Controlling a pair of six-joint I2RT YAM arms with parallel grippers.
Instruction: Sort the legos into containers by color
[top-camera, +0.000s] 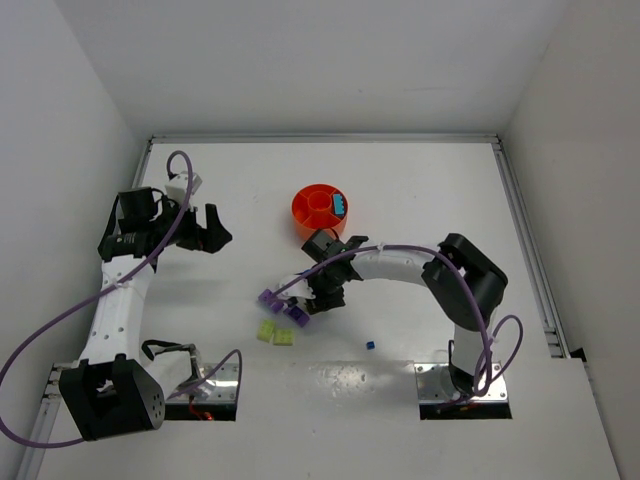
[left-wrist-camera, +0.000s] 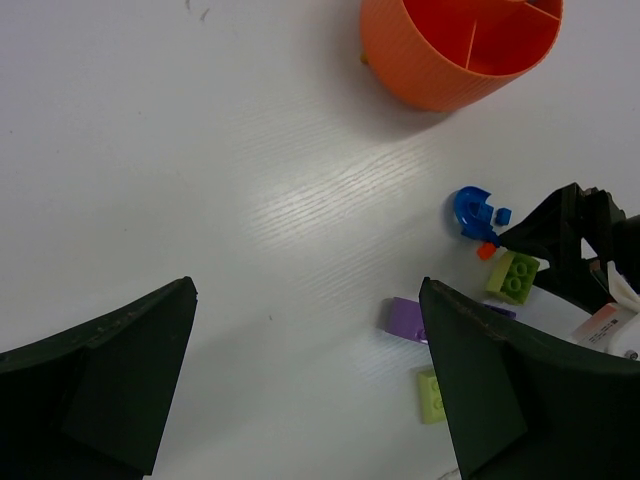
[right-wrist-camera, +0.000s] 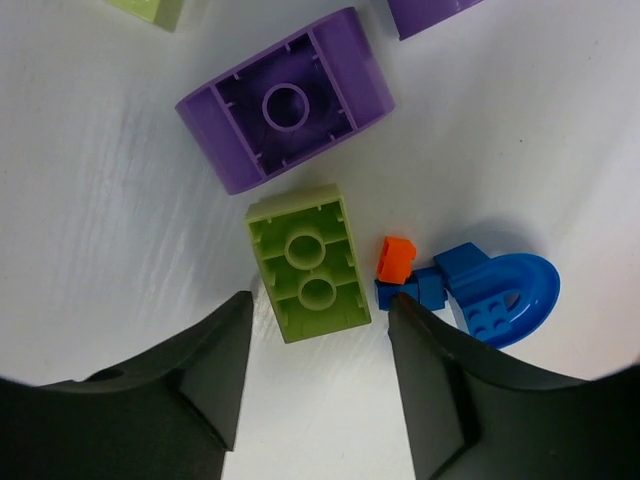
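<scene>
The near end of the lime brick is between both fingers of my right gripper, so it should close. Closing now would hold the lime brick.
My right gripper (right-wrist-camera: 320, 305) is open, low over a cluster of legos, its fingertips flanking the near end of an upside-down lime brick (right-wrist-camera: 308, 262). Beside that brick lie a tiny orange piece (right-wrist-camera: 396, 260), a small blue piece (right-wrist-camera: 410, 292) and a rounded blue piece (right-wrist-camera: 500, 298). A rounded purple brick (right-wrist-camera: 285, 100) lies just beyond. The orange bowl (top-camera: 305, 212) stands behind the right gripper (top-camera: 325, 292) and holds teal-blue pieces (top-camera: 341, 207). My left gripper (left-wrist-camera: 307, 295) is open and empty, over bare table to the left of the bowl (left-wrist-camera: 430, 70).
More purple bricks (top-camera: 268, 297) and lime bricks (top-camera: 274, 335) lie left and in front of the right gripper. A tiny blue piece (top-camera: 369, 344) lies alone nearer the arm bases. White walls enclose the table on three sides.
</scene>
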